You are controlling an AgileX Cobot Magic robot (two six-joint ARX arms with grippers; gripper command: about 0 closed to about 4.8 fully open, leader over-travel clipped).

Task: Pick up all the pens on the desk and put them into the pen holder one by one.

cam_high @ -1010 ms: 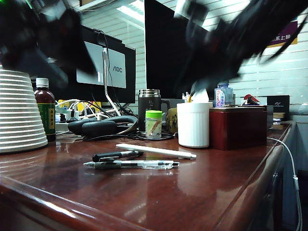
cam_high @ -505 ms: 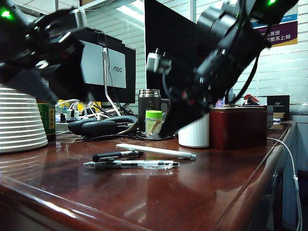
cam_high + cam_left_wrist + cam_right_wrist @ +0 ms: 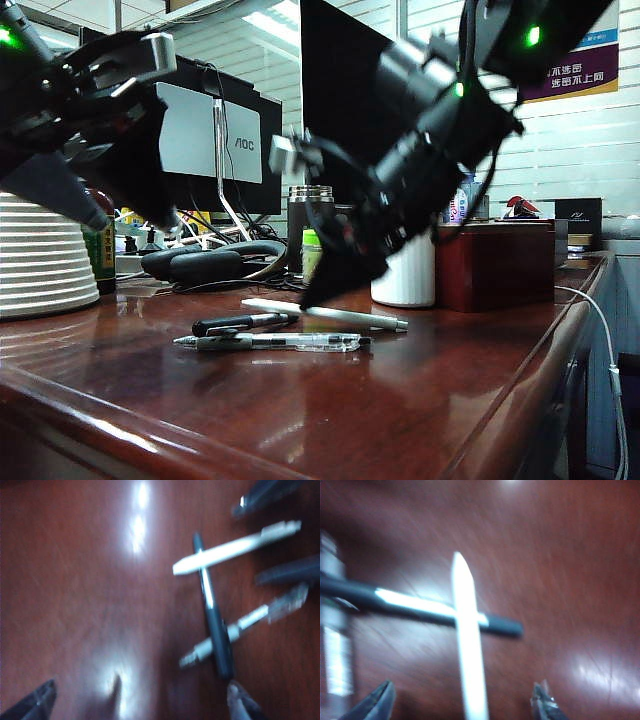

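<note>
The white pen needs to stand in the white pen holder [image 3: 408, 275]. My right gripper should next pick up the white pen by its smooth body [image 3: 350, 317].
Three pens lie together on the desk [image 3: 420, 400]: a white pen [image 3: 325, 314], a black pen [image 3: 240, 323] and a clear-barrelled pen [image 3: 275, 342]. My right gripper [image 3: 328, 282] hangs open just above the white pen. In the right wrist view the white pen [image 3: 469, 645] runs between the spread fingertips of the right gripper [image 3: 461, 702], crossing the black pen [image 3: 420, 607]. My left gripper [image 3: 125, 205] is open and empty, high at the left. In its wrist view the left gripper [image 3: 137, 705] looks down at the white pen [image 3: 235, 547] and black pen [image 3: 212, 615]. The white ribbed pen holder [image 3: 408, 275] stands behind, partly hidden by the right arm.
A dark red box [image 3: 495, 265] stands beside the pen holder. A green-lidded jar [image 3: 312, 250], a steel mug [image 3: 310, 205], headphones with cables [image 3: 205, 262], a bottle [image 3: 100, 255] and a ribbed white object [image 3: 40, 255] line the back. The desk's rounded edge runs along the front right.
The right arm has swung down from high up, bringing its gripper over the white pen. The left arm has come lower and clearer at the left. The pens have not moved.
</note>
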